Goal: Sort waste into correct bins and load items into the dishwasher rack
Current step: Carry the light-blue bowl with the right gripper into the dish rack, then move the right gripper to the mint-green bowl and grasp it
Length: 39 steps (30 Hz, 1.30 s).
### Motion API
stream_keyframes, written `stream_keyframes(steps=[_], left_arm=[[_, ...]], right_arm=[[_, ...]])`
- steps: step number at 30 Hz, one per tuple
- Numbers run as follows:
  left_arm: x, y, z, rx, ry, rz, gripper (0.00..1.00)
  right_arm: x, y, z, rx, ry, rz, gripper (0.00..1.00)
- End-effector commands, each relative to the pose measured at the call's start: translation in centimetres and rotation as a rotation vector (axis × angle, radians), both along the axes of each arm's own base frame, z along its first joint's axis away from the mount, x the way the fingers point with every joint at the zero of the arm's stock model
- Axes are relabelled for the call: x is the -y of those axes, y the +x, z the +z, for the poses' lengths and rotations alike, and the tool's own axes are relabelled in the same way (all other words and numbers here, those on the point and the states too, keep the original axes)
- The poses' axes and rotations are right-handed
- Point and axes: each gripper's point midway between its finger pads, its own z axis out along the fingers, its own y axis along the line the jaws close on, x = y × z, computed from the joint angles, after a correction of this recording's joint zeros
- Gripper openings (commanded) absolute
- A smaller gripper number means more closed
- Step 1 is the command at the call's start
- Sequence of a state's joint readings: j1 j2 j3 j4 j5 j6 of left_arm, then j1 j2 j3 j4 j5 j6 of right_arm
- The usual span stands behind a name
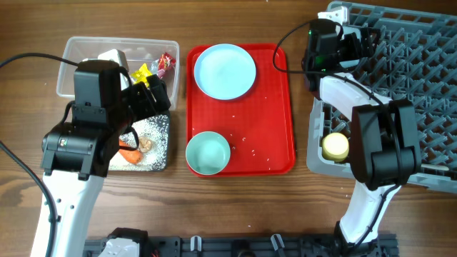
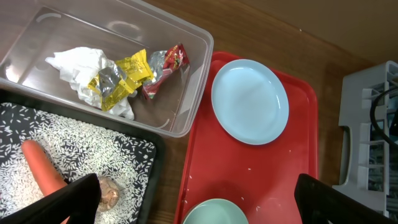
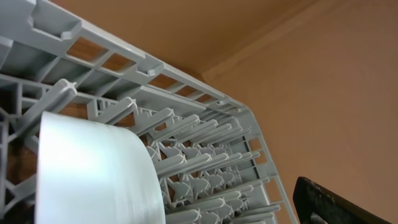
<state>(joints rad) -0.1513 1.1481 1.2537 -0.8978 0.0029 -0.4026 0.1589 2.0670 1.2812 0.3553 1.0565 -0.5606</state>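
My right gripper grabs the rack-facing rim of the bowl on the red tray (image 2: 298,155) next, to load the bowl tilted among the rack's wires.
My left gripper (image 2: 196,200) is open and empty, above the gap between the black tray (image 2: 158,149) and the red tray (image 2: 298,155). The black tray holds rice (image 2: 93,149), a carrot piece (image 2: 43,174) and a brownish lump (image 2: 109,193). The clear tub (image 2: 194,93) holds a white napkin (image 2: 78,65), a yellow wrapper (image 2: 118,81) and a red wrapper (image 2: 165,65). A pale blue plate (image 1: 225,69) and bowl (image 1: 208,153) sit on the red tray. My right gripper (image 1: 353,43) is open at the grey rack's (image 1: 421,86) far-left corner, beside a second pale bowl (image 3: 93,174) among the pegs. A yellow cup (image 1: 335,146) stands in the rack.
Loose rice grains lie on the red tray (image 1: 264,121) near the bowl. The rack's edge shows at the right of the left wrist view (image 2: 373,124). Only one right finger (image 3: 339,202) shows in the right wrist view. The pink cup is out of view, and a white spoon lies in the rack's front right part.
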Motion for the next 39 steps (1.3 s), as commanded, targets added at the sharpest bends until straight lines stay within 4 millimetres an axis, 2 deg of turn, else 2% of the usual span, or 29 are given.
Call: stream_keyframes(steps=[1, 6, 9, 12, 16, 17, 18, 19, 20, 22, 23, 24, 26, 28, 30, 31, 36, 39], left_arm=[[0.1, 0.0, 0.2, 0.004, -0.01, -0.001, 1.0], [0.1, 0.0, 0.2, 0.004, -0.01, -0.001, 1.0], [0.1, 0.0, 0.2, 0.004, -0.01, -0.001, 1.0], [0.1, 0.0, 0.2, 0.004, -0.01, -0.001, 1.0], [0.1, 0.0, 0.2, 0.004, -0.01, -0.001, 1.0], [0.1, 0.0, 0.2, 0.004, -0.01, -0.001, 1.0], [0.1, 0.0, 0.2, 0.004, -0.01, -0.001, 1.0], [0.1, 0.0, 0.2, 0.004, -0.01, -0.001, 1.0], [0.1, 0.0, 0.2, 0.004, -0.01, -0.001, 1.0], [0.1, 0.0, 0.2, 0.004, -0.01, -0.001, 1.0], [0.1, 0.0, 0.2, 0.004, -0.01, -0.001, 1.0], [0.1, 0.0, 0.2, 0.004, -0.01, -0.001, 1.0], [0.1, 0.0, 0.2, 0.004, -0.01, -0.001, 1.0], [0.1, 0.0, 0.2, 0.004, -0.01, -0.001, 1.0], [0.1, 0.0, 0.2, 0.004, -0.01, -0.001, 1.0], [0.1, 0.0, 0.2, 0.004, -0.01, -0.001, 1.0], [0.1, 0.0, 0.2, 0.004, -0.01, -0.001, 1.0], [0.1, 0.0, 0.2, 0.004, -0.01, -0.001, 1.0]], right_arm=[[-2.7, 0.7, -0.3, 0.106, 0.098, 0.045, 1.0], [-3.1, 0.7, 3.3, 0.21, 0.163, 0.072, 1.0], [-4.1, 0.9, 3.2, 0.17, 0.193, 0.134, 1.0], [-5.3, 0.8, 4.0, 0.216, 0.231, 0.146, 1.0], [-8.2, 0.3, 7.4, 0.317, 0.306, 0.212, 1.0], [-10.5, -0.1, 8.5, 0.337, 0.373, 0.275, 0.99], [-12.3, -0.4, 8.6, 0.326, 0.432, 0.322, 1.0], [-15.2, -1.3, 7.9, 0.283, 0.551, 0.396, 1.0], [-16.9, -1.9, 7.1, 0.244, 0.629, 0.433, 1.0], [-21.4, -4.3, 3.4, 0.058, 0.865, 0.512, 1.0], [-22.6, -5.0, 2.3, 0.002, 0.933, 0.527, 1.0], [-25.4, -7.5, 0.0, -0.173, 1.088, 0.584, 1.0], [-28.1, -11.6, -2.2, -0.41, 1.244, 0.632, 1.0], [-29.3, -14.7, -3.2, -0.565, 1.344, 0.632, 1.0], [-30.4, -17.2, -3.7, -0.679, 1.426, 0.632, 0.86], [-30.4, -18.0, -4.1, -0.702, 1.451, 0.593, 0.82], [-31.1, -21.3, -7.5, -0.757, 1.526, 0.392, 0.73], [-32.6, -23.6, -9.4, -0.781, 1.555, 0.345, 0.67]])
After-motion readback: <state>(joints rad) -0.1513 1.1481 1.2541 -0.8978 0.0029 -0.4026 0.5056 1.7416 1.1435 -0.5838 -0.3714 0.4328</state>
